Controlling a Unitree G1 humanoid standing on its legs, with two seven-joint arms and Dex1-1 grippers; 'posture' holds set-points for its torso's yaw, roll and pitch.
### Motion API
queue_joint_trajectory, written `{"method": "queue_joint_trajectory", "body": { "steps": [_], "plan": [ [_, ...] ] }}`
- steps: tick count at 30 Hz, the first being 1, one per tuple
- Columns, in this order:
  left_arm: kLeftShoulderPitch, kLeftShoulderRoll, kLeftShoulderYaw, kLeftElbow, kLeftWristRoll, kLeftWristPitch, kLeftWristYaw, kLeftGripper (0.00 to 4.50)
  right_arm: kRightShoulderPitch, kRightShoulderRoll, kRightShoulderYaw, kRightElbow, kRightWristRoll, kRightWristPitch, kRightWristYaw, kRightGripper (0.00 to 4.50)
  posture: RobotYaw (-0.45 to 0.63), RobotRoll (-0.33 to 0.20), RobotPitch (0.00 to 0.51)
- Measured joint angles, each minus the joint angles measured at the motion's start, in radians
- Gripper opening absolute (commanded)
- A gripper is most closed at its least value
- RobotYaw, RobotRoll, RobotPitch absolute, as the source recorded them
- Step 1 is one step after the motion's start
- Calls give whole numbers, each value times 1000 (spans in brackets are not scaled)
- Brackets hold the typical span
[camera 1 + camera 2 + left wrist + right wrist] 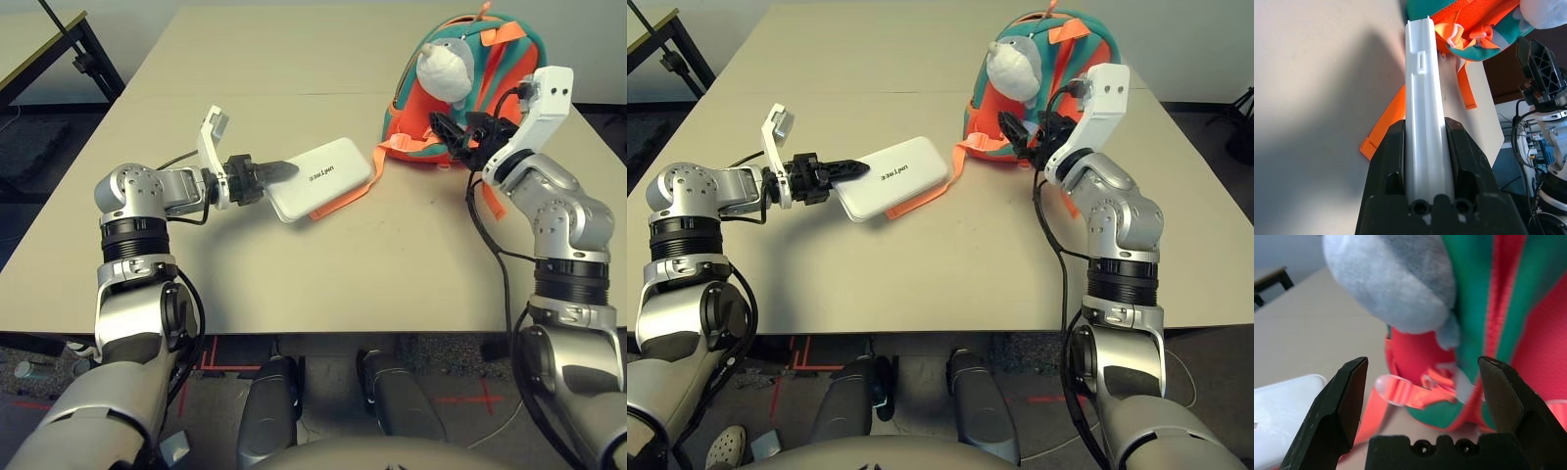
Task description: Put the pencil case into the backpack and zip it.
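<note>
My right gripper takes hold of the backpack by its teal and orange edge [1489, 345] next, to keep the backpack steady for the pencil case [1284, 413].
My left gripper [266, 174] is shut on the near-left end of the flat white pencil case [323, 174], which points toward the backpack. In the left wrist view the pencil case [1422, 88] runs edge-on between both black fingers [1387, 156]. An orange strap [338, 203] lies under its near side. Whether the case touches the table I cannot tell. The orange and teal backpack [495, 69] stands at the back right with a grey-white plush toy [446, 67] on its front. My right gripper [448, 132] is open at the backpack's lower front, below the toy, with nothing between its fingers [1347, 401].
The beige table [323, 274] stretches wide in front of the case and between my arms. A second table with a black stand [59, 44] is at the far left. A black cable [490, 235] hangs along my right arm.
</note>
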Motion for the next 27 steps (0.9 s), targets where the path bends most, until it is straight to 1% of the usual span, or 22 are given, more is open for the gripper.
{"method": "queue_joint_trajectory", "body": {
  "steps": [5,9,12,16,19,23,27],
  "plan": [
    [3,0,2,-4,0,4,7,1018,21,-56,-3,-42,2,53,13,4500,-190,0,132],
    [3,-2,1,-4,0,4,8,1018,23,-60,-4,-48,0,53,15,4500,-196,0,132],
    [3,-2,1,-4,0,3,8,1018,13,-44,-4,-2,-15,11,11,4500,-180,0,123],
    [0,-3,1,-2,0,-2,9,1018,-26,-3,5,131,-42,-86,13,4500,-167,0,117],
    [-2,-3,2,-2,0,-12,10,1018,-72,3,27,262,-78,-185,21,4500,-155,0,114],
    [-2,-3,9,-3,0,-15,17,1018,-150,9,29,435,-119,-330,23,4500,-139,0,114],
    [-1,-3,17,-15,0,-15,22,1018,-203,21,29,589,-158,-473,16,4500,-131,0,116]
  ]
}}
